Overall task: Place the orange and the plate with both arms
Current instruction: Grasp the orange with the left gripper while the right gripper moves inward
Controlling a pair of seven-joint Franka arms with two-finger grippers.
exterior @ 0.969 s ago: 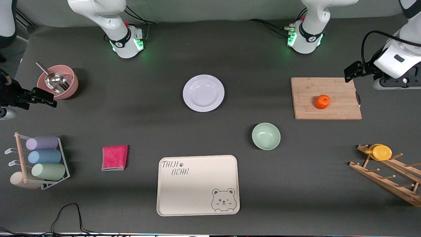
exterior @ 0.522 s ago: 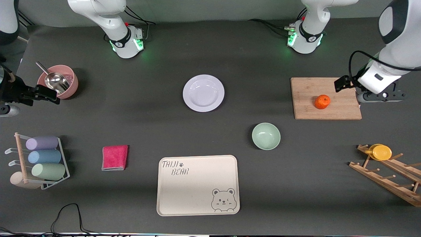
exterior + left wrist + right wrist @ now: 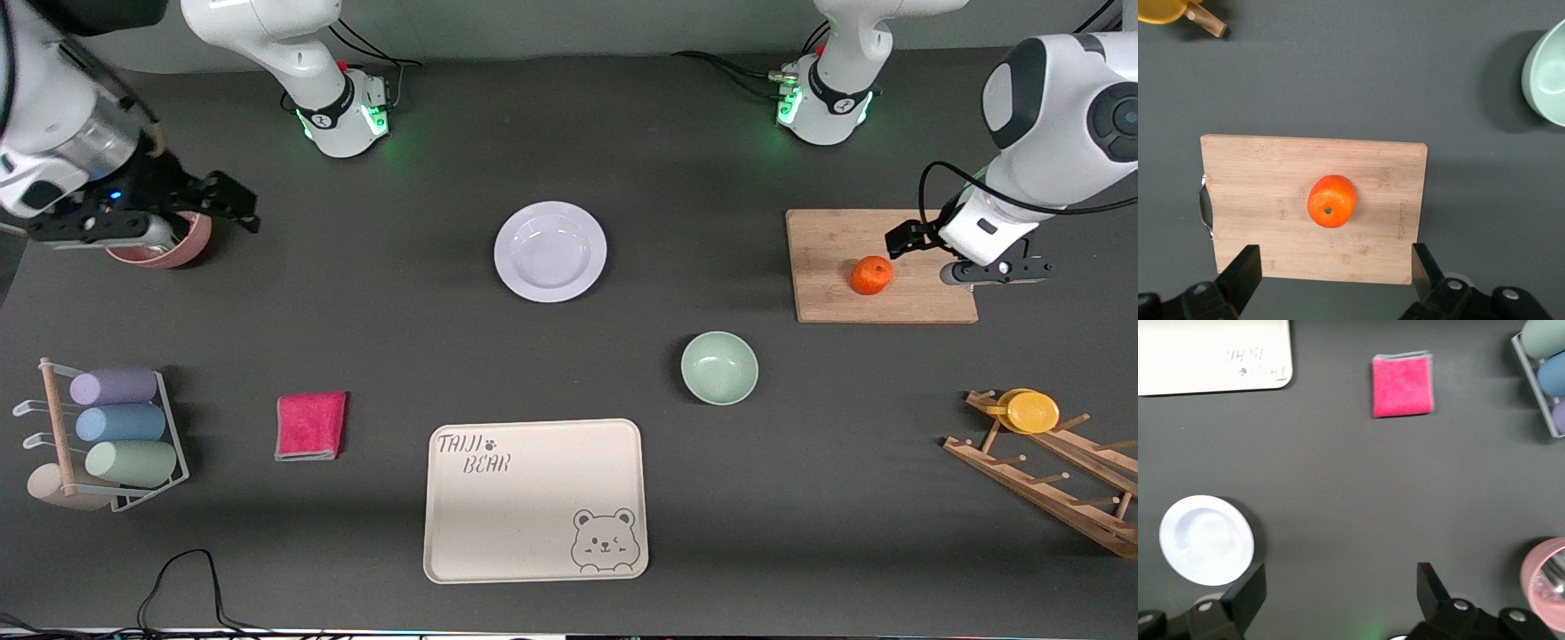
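Note:
I next need to grab the orange by its round sides with my left gripper, so that I can set the orange (image 3: 871,275) on the white plate (image 3: 550,252).
The orange (image 3: 871,275) sits on a wooden cutting board (image 3: 836,240) toward the left arm's end of the table. The white plate (image 3: 550,252) lies in the table's middle, near the arms' bases. My left gripper (image 3: 907,240) hangs open and empty over the board's edge beside the orange. In the left wrist view the orange (image 3: 1331,201) lies just off the open gripper (image 3: 1335,268). My right gripper (image 3: 222,209) is open and empty in the air by the pink bowl (image 3: 182,244). In the right wrist view the plate (image 3: 1206,539) lies off to one side of the gripper (image 3: 1341,593).
A pale green bowl (image 3: 719,367) and a cream bear tray (image 3: 533,502) lie nearer the front camera. A pink cloth (image 3: 310,425) and a cup rack (image 3: 111,436) are toward the right arm's end. A wooden rack with a yellow cup (image 3: 1031,412) is toward the left arm's end.
The left gripper has moved in over the cutting board, closer to the orange. The right gripper has swung in from the table's end, over the pink bowl and toward the plate.

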